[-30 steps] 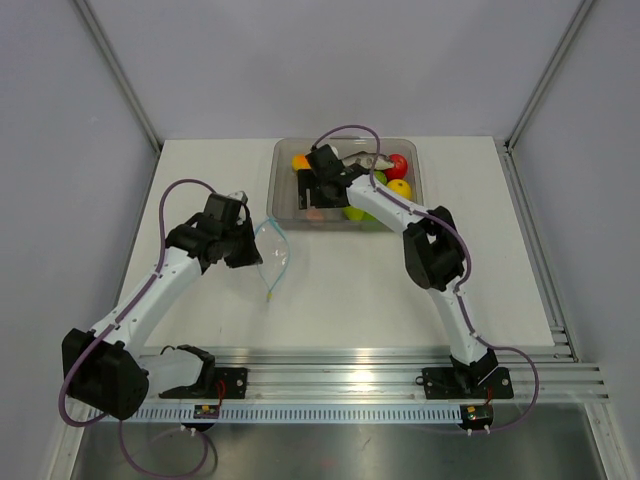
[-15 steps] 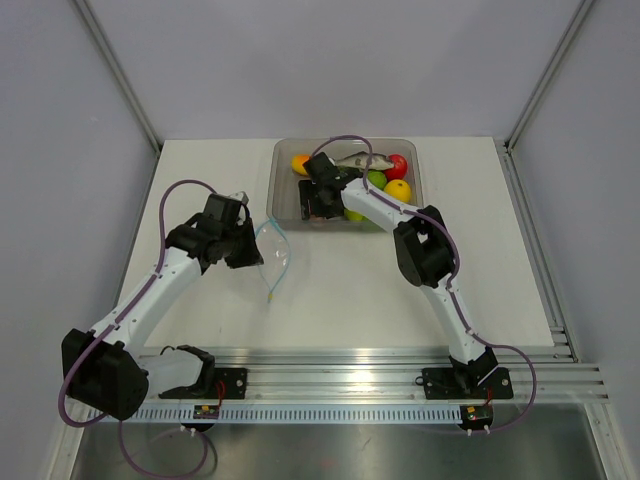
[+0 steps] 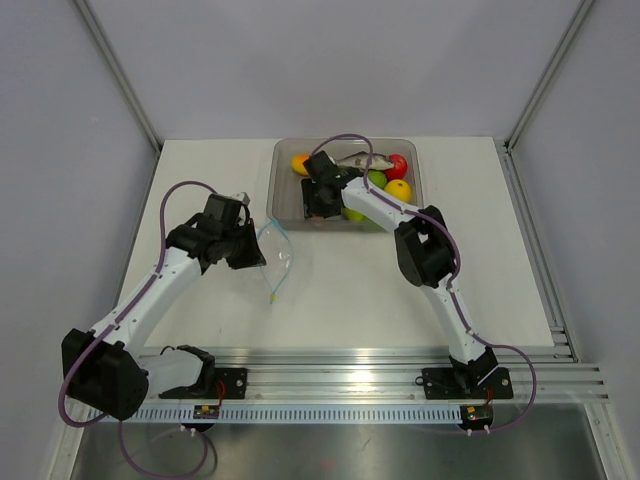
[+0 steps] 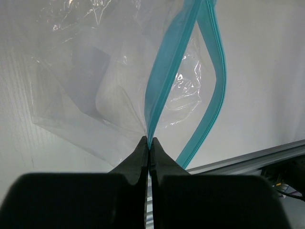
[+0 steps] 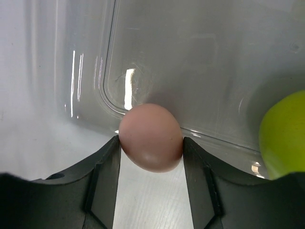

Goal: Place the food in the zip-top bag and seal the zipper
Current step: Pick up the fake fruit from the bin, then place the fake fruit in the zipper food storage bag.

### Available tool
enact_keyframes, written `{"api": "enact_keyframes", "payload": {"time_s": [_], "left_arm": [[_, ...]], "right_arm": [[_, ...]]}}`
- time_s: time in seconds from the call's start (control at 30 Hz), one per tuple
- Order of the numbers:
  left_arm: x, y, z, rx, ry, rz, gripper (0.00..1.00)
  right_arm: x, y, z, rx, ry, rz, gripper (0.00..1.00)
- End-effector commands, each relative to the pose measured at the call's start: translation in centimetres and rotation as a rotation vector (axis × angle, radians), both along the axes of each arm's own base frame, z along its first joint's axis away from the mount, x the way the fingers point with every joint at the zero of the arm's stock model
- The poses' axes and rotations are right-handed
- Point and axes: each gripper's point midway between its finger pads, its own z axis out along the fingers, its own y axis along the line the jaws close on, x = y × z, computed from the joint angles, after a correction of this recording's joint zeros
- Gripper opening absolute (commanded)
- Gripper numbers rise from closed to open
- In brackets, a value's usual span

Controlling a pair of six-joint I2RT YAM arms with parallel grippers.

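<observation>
The pinkish egg (image 5: 151, 138) would come up from the clear tray (image 5: 190, 57) if I lifted now, because my right gripper's fingers meet it on opposite sides.
My left gripper (image 4: 148, 145) is shut on one lip of the zip-top bag (image 4: 114, 90), pinching its teal zipper (image 4: 164, 71); the other zipper strip (image 4: 214, 95) bows away, so the mouth gapes. The top view shows the bag (image 3: 274, 252) held at centre-left of the table by my left gripper (image 3: 252, 257). My right gripper (image 5: 151, 152) is shut on a pinkish egg (image 5: 151, 137) and holds it at the near left corner of the clear tray (image 5: 190, 57). The top view shows my right gripper (image 3: 318, 205) over the tray's near edge.
The clear tray (image 3: 284, 180) at the back centre holds an orange piece (image 3: 300, 164), a red piece (image 3: 398, 166), a yellow piece (image 3: 399, 189) and green fruits (image 3: 376, 179). A green fruit (image 5: 283, 136) lies at the right in the right wrist view. An aluminium rail (image 3: 350, 375) runs along the near edge.
My right gripper has moved down near the tray's near left corner and closed on the egg. The left arm and bag have stayed nearly still.
</observation>
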Motion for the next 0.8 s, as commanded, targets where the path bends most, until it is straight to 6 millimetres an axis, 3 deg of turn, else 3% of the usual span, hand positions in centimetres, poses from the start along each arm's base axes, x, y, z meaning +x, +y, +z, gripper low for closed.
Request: {"api": "enact_keyframes", "payload": {"time_s": [0.0, 0.17, 0.27, 0.37, 0.53, 0.57, 0.63, 0.7, 0.77], "left_arm": [[0.8, -0.7, 1.4, -0.044, -0.024, 0.018, 0.0], [1.0, -0.7, 1.4, -0.053, -0.015, 0.05, 0.0], [1.2, -1.1, 1.8, -0.076, -0.02, 0.051, 0.0], [1.4, -1.4, 1.9, -0.079, -0.02, 0.055, 0.0], [1.9, -1.6, 1.9, -0.074, -0.019, 0.053, 0.0], [1.9, -1.7, 1.9, -0.077, -0.018, 0.049, 0.0], [2.0, -2.0, 2.1, -0.087, -0.018, 0.036, 0.0], [2.1, -2.1, 2.1, -0.089, -0.02, 0.024, 0.0], [2.3, -2.3, 2.3, -0.092, -0.024, 0.017, 0.0]], "right_arm": [[1.8, -0.9, 8.4, 0.085, -0.135, -0.059, 0.37], [1.8, -2.1, 13.0, 0.193, -0.198, -0.093, 0.38], [0.9, -2.9, 15.9, 0.224, -0.236, -0.093, 0.38], [-0.4, -2.5, 17.3, 0.264, -0.227, -0.055, 0.39], [-4.9, -2.3, 20.2, 0.38, -0.237, 0.028, 0.39], [-6.8, -1.7, 20.5, 0.396, -0.227, 0.073, 0.4], [-8.8, -1.0, 20.4, 0.4, -0.211, 0.112, 0.4], [-12.1, 1.2, 20.3, 0.399, -0.195, 0.188, 0.4], [-14.1, 2.9, 19.7, 0.382, -0.189, 0.237, 0.41]]}}
